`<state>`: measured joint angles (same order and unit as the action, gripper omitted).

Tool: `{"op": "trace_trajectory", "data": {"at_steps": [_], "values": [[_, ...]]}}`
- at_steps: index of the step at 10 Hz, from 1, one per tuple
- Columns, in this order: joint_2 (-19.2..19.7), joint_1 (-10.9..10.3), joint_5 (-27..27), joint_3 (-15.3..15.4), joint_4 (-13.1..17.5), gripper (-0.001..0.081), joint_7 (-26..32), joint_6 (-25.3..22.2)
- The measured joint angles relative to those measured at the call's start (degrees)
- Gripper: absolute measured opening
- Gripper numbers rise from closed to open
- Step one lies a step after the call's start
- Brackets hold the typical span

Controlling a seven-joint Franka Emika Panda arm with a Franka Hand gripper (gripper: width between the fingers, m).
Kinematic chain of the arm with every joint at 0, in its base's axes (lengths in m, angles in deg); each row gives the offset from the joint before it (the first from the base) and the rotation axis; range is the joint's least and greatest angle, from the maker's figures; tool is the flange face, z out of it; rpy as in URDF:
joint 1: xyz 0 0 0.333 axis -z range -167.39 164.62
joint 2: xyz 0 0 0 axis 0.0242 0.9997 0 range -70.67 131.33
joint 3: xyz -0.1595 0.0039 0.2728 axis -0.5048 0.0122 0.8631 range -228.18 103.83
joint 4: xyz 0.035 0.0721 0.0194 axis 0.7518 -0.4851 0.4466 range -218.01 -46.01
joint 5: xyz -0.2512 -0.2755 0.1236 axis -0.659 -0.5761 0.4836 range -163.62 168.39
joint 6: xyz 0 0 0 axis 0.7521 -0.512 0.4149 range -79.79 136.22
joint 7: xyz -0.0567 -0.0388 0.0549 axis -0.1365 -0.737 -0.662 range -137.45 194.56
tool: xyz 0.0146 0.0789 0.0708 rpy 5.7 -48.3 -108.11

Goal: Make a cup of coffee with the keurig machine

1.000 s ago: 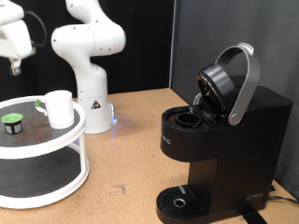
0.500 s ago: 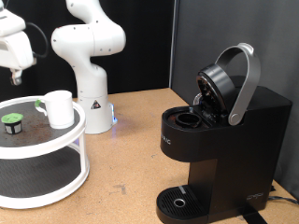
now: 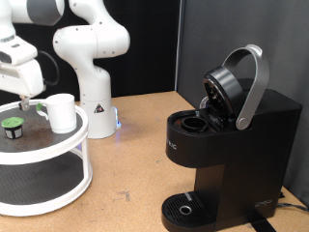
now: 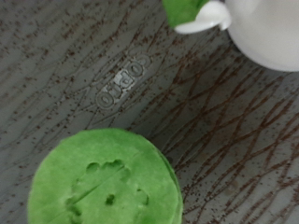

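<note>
My gripper's fingers are still above the green top of the dark pod (image 3: 13, 123) (image 4: 105, 187), so closing now would miss. My gripper lowers, then closes on the pod.
The keurig machine (image 3: 237, 135) stands at the exterior view's right with its silver-handled lid (image 3: 241, 82) raised and the pod chamber (image 3: 193, 124) showing. The white cup (image 3: 62, 111) stands on the top tier of a round white stand (image 3: 68, 143) at the left; part of it shows in the wrist view (image 4: 269, 33). A small dark pod with a green top (image 3: 12, 126) sits beside it on the same tier and shows at the wrist view (image 4: 103, 182)'s lower left. My gripper (image 3: 25, 95) hangs just above the pod and holds nothing that shows. Its fingers do not show in the wrist view.
The white robot base (image 3: 92, 68) stands behind the stand. A second green piece (image 4: 184, 7) lies by the cup's handle. The stand has a lower tier (image 3: 39, 179). Bare brown tabletop (image 3: 135, 164) lies between the stand and the machine.
My gripper has come down and moved slightly right, from high at the exterior view's top left to just above the green-topped pod. The cup, pod and machine have not moved.
</note>
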<state>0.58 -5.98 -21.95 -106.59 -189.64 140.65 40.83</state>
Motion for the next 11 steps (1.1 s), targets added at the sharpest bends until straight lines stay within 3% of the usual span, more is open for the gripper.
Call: {"op": "trace_trajectory", "data": {"at_steps": [6, 11], "values": [[3.8, 0.3, -0.4, -2.7, -3.1, 0.0807, -0.1, 7.9], [7.2, 0.2, -0.4, -3.2, -3.7, 0.0807, 0.0, 10.3]]}}
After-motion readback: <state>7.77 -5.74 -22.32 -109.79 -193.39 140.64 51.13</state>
